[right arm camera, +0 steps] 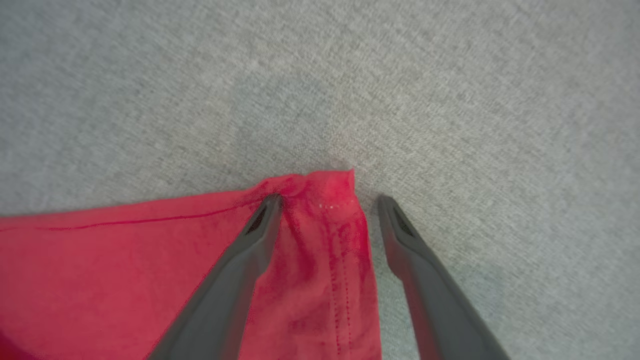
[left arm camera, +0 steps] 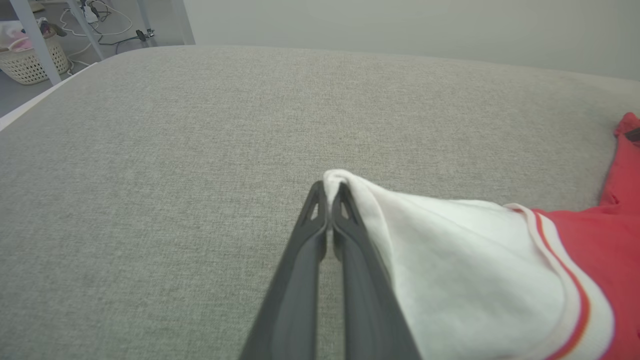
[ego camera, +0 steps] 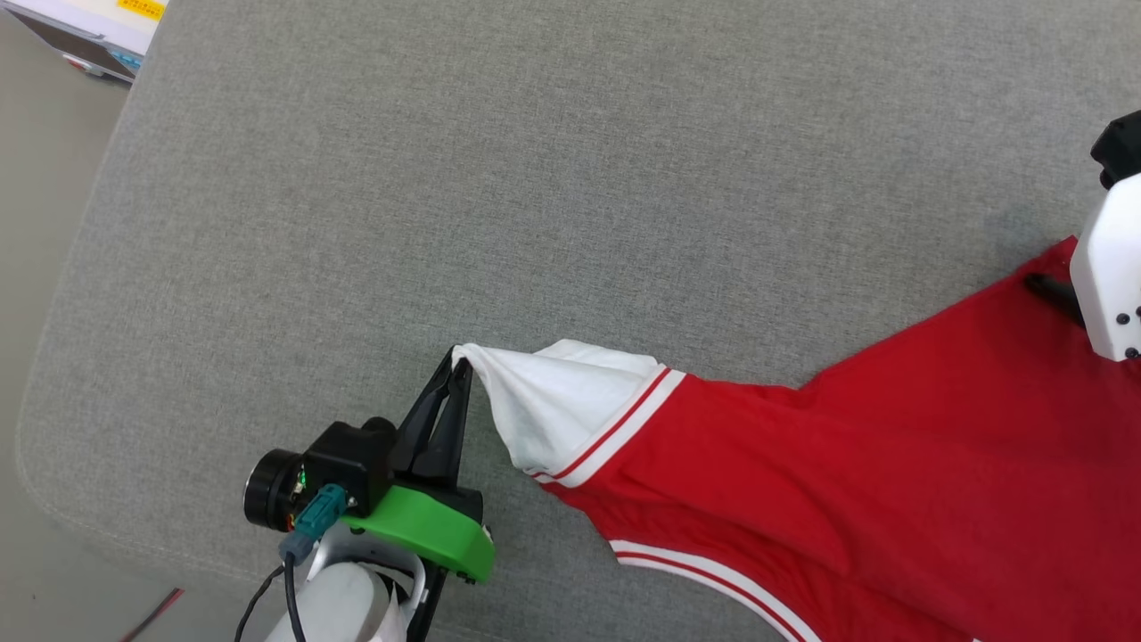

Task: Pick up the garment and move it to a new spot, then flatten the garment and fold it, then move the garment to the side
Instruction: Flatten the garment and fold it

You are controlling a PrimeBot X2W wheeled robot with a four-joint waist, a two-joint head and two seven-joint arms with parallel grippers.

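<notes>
The right gripper grabs the jersey by its hemmed corner (ego camera: 1067, 252) next. Then it folds the jersey's body along with its white sleeve (ego camera: 562, 406).
The garment (ego camera: 891, 464), a red jersey with a white sleeve (ego camera: 562, 406) and red-white trim, lies spread on the grey cushion from centre to lower right. My left gripper (ego camera: 456, 358) is shut on the tip of the white sleeve (left arm camera: 450, 250), which drapes over its right finger in the left wrist view, where the gripper (left arm camera: 328, 187) points across the cushion. My right gripper (right arm camera: 327, 200) is open, its fingers (right arm camera: 260, 225) straddling a red hemmed corner of the garment (right arm camera: 320, 235). In the head view the right arm's white housing (ego camera: 1110, 276) sits over that corner at the right edge.
The grey fabric cushion (ego camera: 446, 178) spreads wide to the back and left, with its rounded edge at the left. A white device (ego camera: 98, 36) sits beyond the far left corner. A woven basket (left arm camera: 27, 62) and cables lie on the floor past the cushion.
</notes>
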